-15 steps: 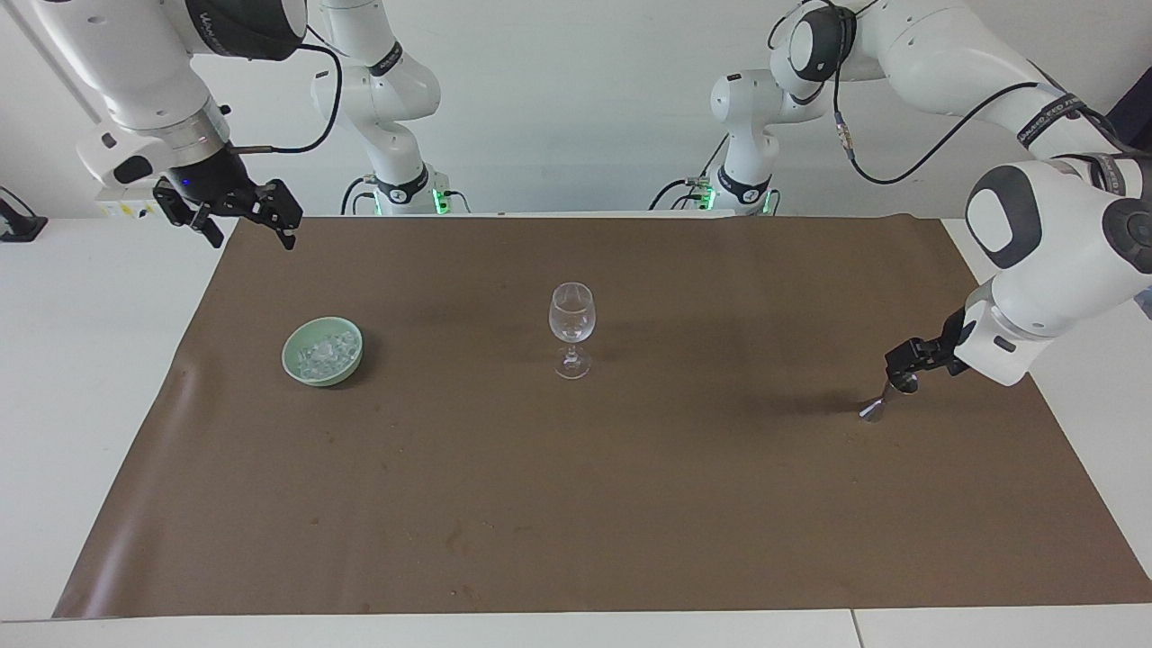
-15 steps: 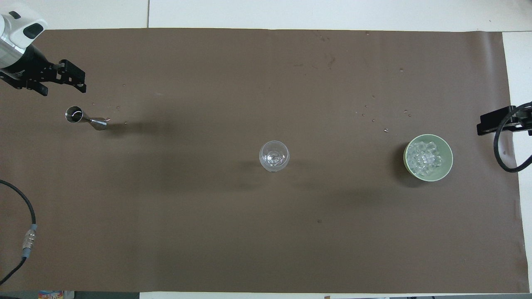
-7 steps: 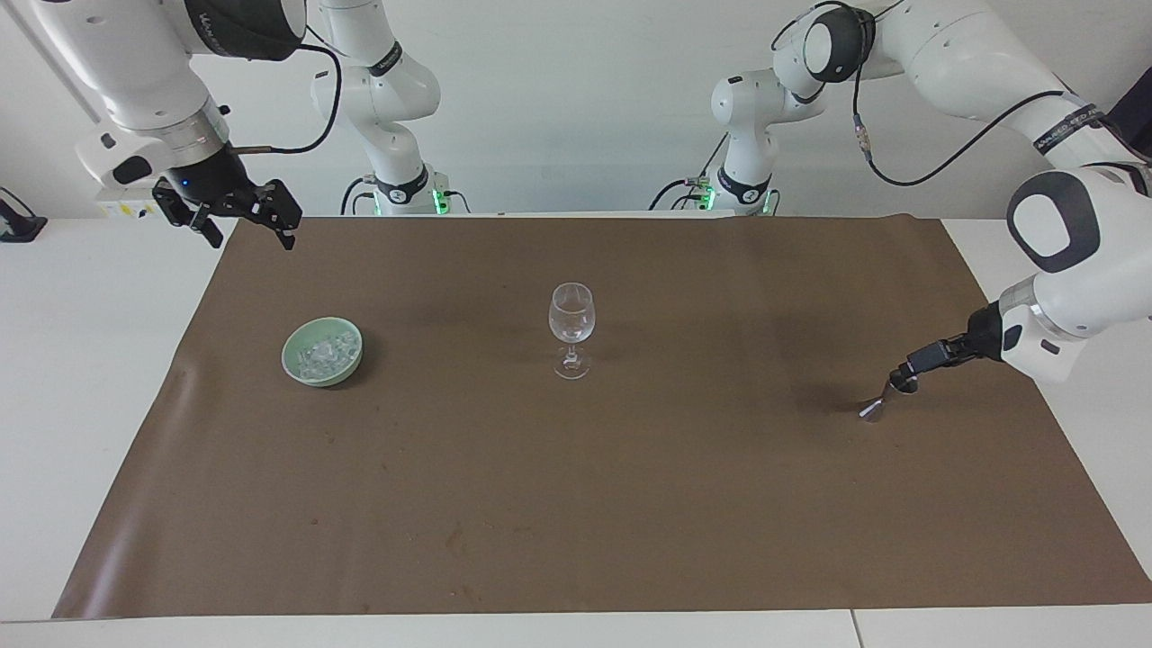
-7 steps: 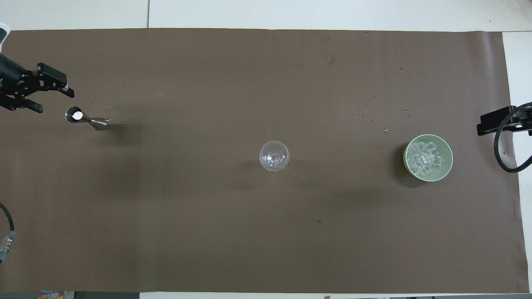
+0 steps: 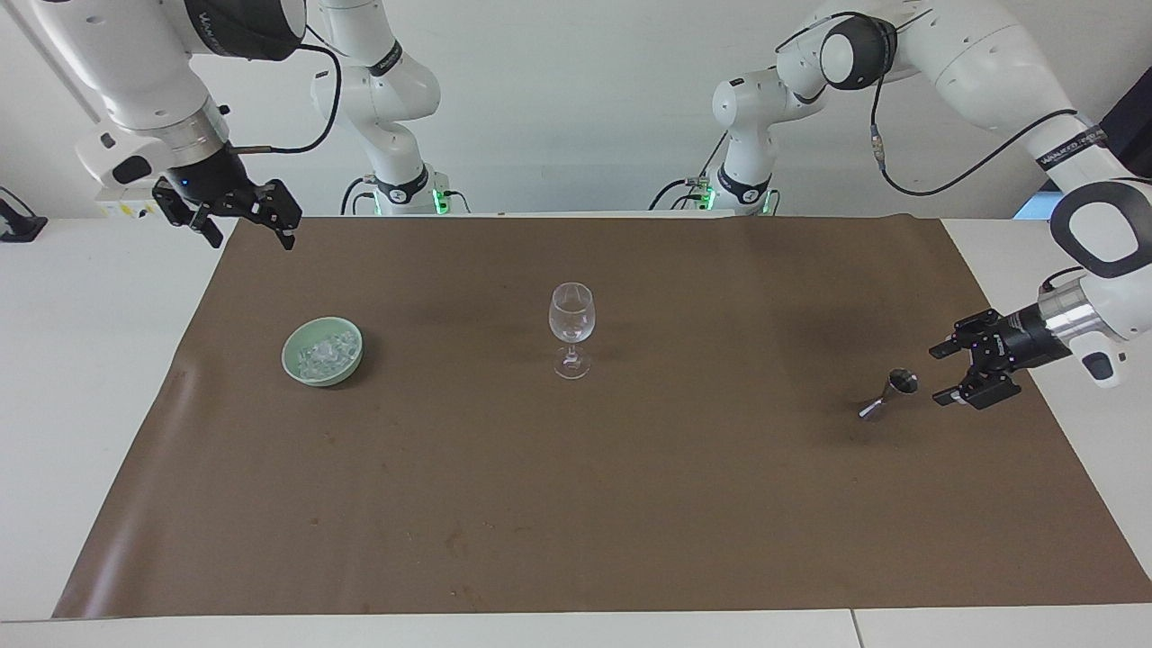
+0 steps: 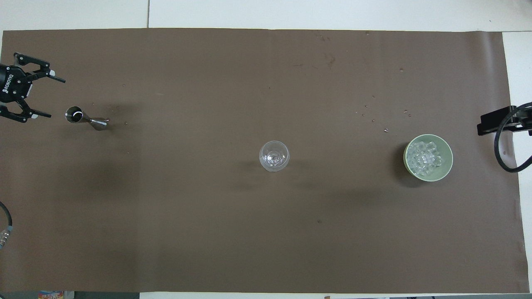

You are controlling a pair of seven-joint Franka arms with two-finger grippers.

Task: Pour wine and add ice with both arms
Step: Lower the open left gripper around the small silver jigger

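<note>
The left gripper grabs the small metal jigger around its narrow middle (image 6: 90, 120) next, since the jigger widens into sloping cups above and below.
A clear wine glass (image 5: 571, 328) (image 6: 274, 156) stands upright mid-mat. The ice (image 5: 324, 351) (image 6: 423, 158) is heaped in a pale green bowl (image 5: 301, 369) (image 6: 449, 166) toward the right arm's end. A small metal jigger (image 5: 886, 394) (image 6: 85, 119) stands toward the left arm's end. My left gripper (image 5: 936, 375) (image 6: 56, 99) is open, raised and tilted down beside the jigger, fingers pointing toward it without touching. Raised over the mat's end edge by the bowl, my right gripper (image 5: 252, 236) (image 6: 492, 122) is open and waits. No wine shows in either view.
A brown mat (image 5: 630, 504) (image 6: 208, 232) covers most of the white table (image 5: 90, 360). Small droplets dot the mat (image 6: 374, 116) beside the bowl, farther from the robots. A black cable (image 6: 505, 158) hangs from the right arm by the bowl.
My left gripper has drawn back from over the jigger toward the left arm's end of the table and turned, its open fingers now facing the jigger. The right arm has not moved.
</note>
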